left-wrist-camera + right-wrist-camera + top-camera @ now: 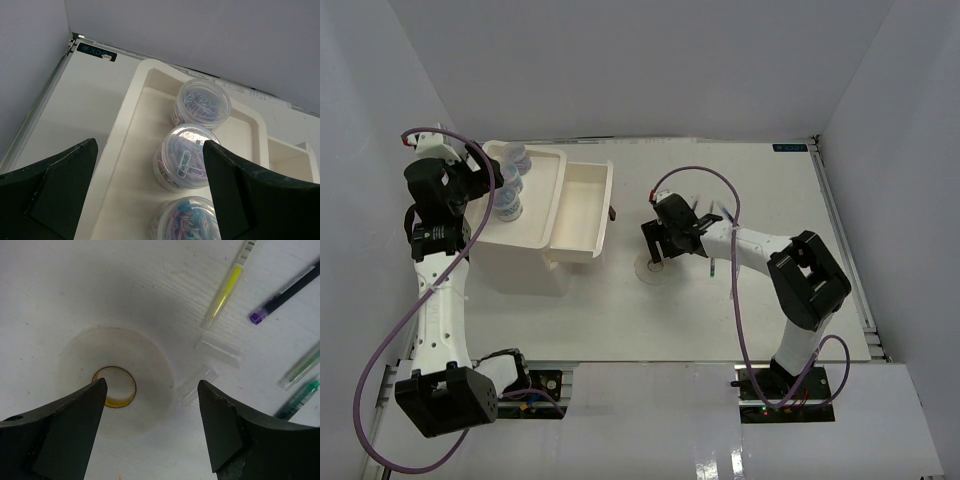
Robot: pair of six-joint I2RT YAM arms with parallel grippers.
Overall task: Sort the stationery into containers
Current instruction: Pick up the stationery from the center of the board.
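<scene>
My right gripper grabs the tape ring by its tape beside the clear pieces next. The tape ring's opposite side stays free to settle into the drawer.
A flat cream-white tape ring with a yellow core lies on the table, and my right gripper hovers open right above it, one finger over its hole and the other outside its rim, nothing held. In the top view the ring sits just under that gripper. Several pens lie beside it: yellow, dark with a purple cap, green and clear pieces. Three clear jars of coloured clips stand in a row in the top tray of the white box unit. My left gripper hangs open over them.
The box unit stands at the table's left, with one white drawer pulled out to the right, its brown knob facing the right arm. Grey walls close in the table on three sides.
</scene>
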